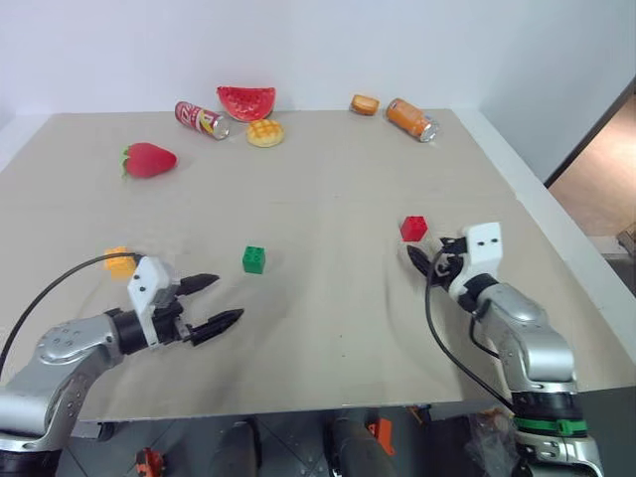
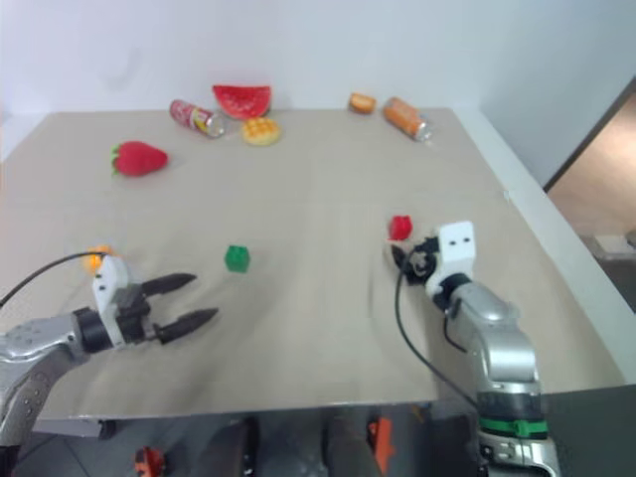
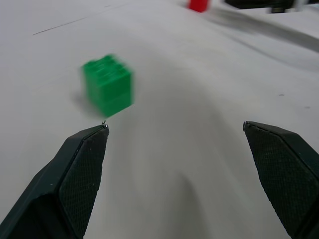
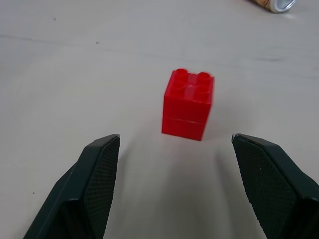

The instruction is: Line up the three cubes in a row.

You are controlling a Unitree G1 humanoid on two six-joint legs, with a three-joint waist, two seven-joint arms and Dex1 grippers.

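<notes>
My right gripper moves toward the red cube [image 1: 413, 229] [image 4: 187, 105] next before closing, since the right wrist view shows bare tabletop between cube and fingers and closing now would miss.
The red cube [image 1: 413, 229] stands on the table at the right, just beyond my right gripper [image 1: 421, 260], whose open fingers [image 4: 99, 174] point at it without touching; its studs [image 4: 192, 79] face up. The green cube [image 1: 254, 259] sits near the table's middle, a short way ahead of my left gripper [image 1: 217, 300], which is open wide with nothing between its fingertips [image 3: 89, 149]. The orange-yellow cube [image 1: 120, 261] lies at the left, behind my left wrist and partly hidden by it.
Along the far edge lie a strawberry [image 1: 149, 160], a red can [image 1: 201, 119], a watermelon slice [image 1: 245, 100], a round yellow waffle toy [image 1: 264, 132], a small orange piece [image 1: 365, 104] and an orange can [image 1: 411, 119]. The table's right edge [image 1: 556, 238] drops off beside my right arm.
</notes>
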